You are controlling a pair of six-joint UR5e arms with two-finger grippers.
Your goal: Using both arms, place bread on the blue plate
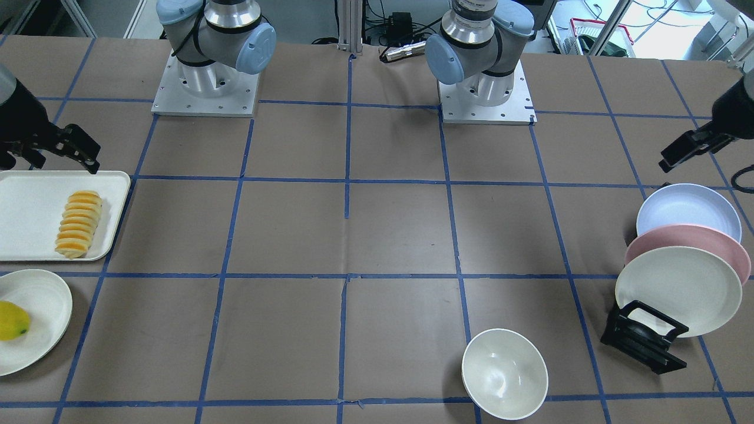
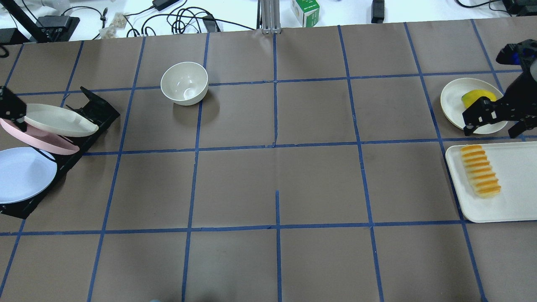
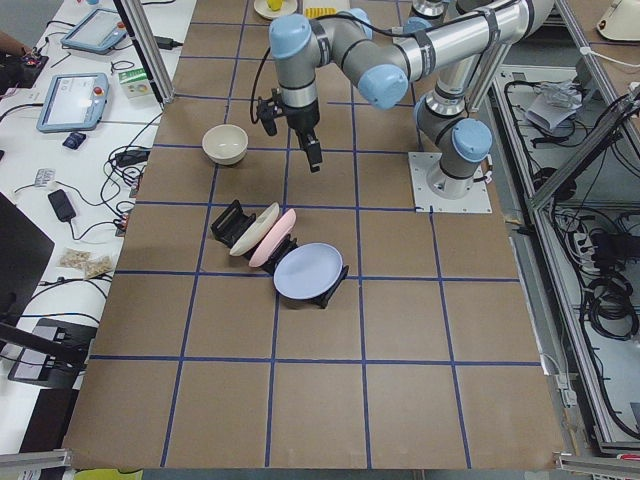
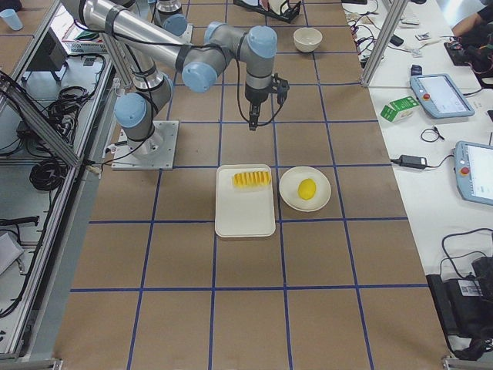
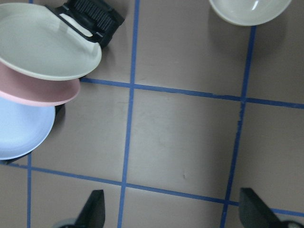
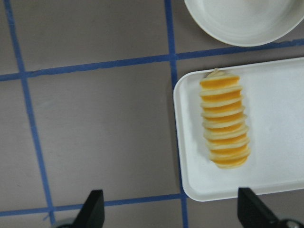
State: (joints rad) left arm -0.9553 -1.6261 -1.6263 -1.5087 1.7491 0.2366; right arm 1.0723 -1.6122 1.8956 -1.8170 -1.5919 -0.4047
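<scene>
I need to get the bread onto the blue plate (image 1: 686, 211), so my right gripper should grab it by its ridged middle (image 1: 78, 222) next.
The bread (image 1: 78, 224) is a ridged orange-yellow loaf that lies on a white tray (image 1: 29, 235); it also shows in the overhead view (image 2: 480, 176) and the right wrist view (image 6: 224, 125). My right gripper (image 1: 53, 158) hangs open and empty above the table beside the tray's robot-side edge, its fingertips (image 6: 93, 210) wide apart. The blue plate (image 1: 686, 211) leans in a black rack (image 1: 642, 335) behind a pink and a cream plate; it also shows in the overhead view (image 2: 23, 174) and the left wrist view (image 5: 19, 133). My left gripper (image 1: 686, 150) is open and empty, raised beside the rack.
A pink plate (image 1: 730, 250) and a cream plate (image 1: 677, 291) lean in the same rack. A white bowl (image 1: 504, 373) stands near the operators' edge. A cream plate (image 1: 41, 318) holds a smooth yellow fruit (image 1: 12, 321) next to the tray.
</scene>
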